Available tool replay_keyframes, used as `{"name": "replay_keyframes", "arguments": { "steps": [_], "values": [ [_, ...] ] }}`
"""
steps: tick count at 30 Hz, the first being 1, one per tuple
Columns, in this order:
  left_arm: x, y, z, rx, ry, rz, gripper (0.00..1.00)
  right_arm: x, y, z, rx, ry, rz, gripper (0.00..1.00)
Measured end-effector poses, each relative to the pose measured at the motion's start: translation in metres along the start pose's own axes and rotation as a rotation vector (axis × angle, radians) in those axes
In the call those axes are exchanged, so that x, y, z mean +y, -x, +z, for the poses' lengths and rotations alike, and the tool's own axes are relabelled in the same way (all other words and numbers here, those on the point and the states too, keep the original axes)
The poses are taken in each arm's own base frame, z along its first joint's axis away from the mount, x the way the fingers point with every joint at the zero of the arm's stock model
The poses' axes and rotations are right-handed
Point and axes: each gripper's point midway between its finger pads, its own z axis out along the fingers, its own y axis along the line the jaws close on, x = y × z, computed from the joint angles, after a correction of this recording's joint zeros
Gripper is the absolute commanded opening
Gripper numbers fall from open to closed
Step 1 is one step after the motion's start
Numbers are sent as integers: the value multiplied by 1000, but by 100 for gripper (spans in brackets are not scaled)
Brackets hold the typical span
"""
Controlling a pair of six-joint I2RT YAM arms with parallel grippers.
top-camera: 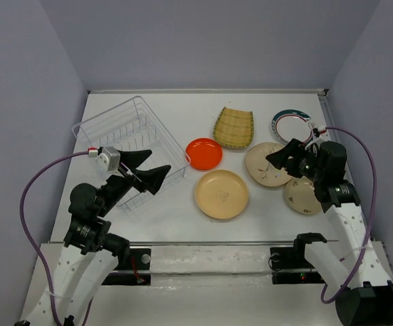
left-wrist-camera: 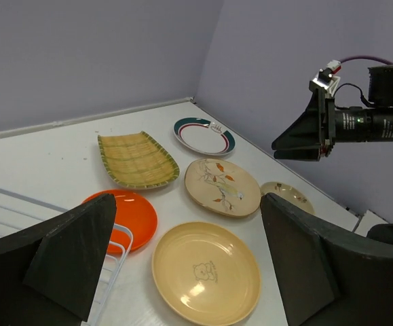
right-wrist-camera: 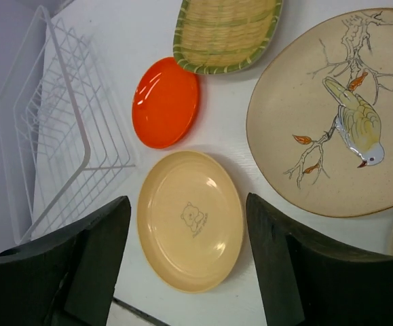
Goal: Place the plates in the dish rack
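Observation:
The green-rimmed white plate needs to stand in the rack's slots. My right gripper will grab the green-rimmed white plate's rim on the side away from the rack next, before I put the plate there.
The white wire dish rack [top-camera: 125,136] stands at the left with nothing in it. To its right, the plates lie flat on the table: an orange-red one [top-camera: 203,153], a tan one with a bear print [top-camera: 221,194], a yellow woven-look one [top-camera: 234,127], a green-rimmed white one [top-camera: 288,126], a cream bird plate [top-camera: 264,165] and a small cream one [top-camera: 303,197]. My left gripper [top-camera: 157,168] hangs open over the rack's near right corner, holding nothing. My right gripper [top-camera: 278,164] is open above the bird plate [right-wrist-camera: 339,115], and the tan plate [right-wrist-camera: 191,221] shows between its fingers.
Purple walls close in the table on three sides. The rack's rim [left-wrist-camera: 118,238] lies just under my left gripper's left finger. The right arm [left-wrist-camera: 359,122] hovers high at the far right in the left wrist view. A metal rail [top-camera: 203,242] runs along the near edge.

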Motion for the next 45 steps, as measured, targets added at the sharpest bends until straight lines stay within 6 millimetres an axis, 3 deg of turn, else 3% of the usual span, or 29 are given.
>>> {"name": "replay_keyframes", "arguments": {
  "steps": [7, 11, 16, 23, 25, 28, 29, 33, 45],
  "values": [
    [-4, -2, -1, 10, -27, 15, 99, -5, 15, 21, -64, -13, 125, 48],
    [-5, -2, -1, 11, -31, 18, 99, -19, 28, 49, -74, -66, 203, 42],
    [-8, 0, -3, 4, -44, 23, 99, -67, 58, 69, -167, -232, 288, 55],
    [-17, 4, -7, -12, -73, 31, 99, -157, 120, 69, -332, -433, 402, 56],
    [-19, 5, -7, -14, -81, 33, 99, -185, 127, 71, -348, -479, 440, 56],
    [-22, 5, -9, -17, -85, 35, 99, -219, 128, 76, -351, -522, 491, 56],
    [-23, 6, -10, -21, -90, 38, 99, -236, 122, 80, -340, -549, 519, 56],
    [-26, 8, -11, -27, -96, 43, 99, -266, 100, 94, -290, -598, 570, 54],
    [-22, 10, -10, -36, -69, 42, 99, -309, 97, 139, -285, -592, 642, 48]
  ]
}}
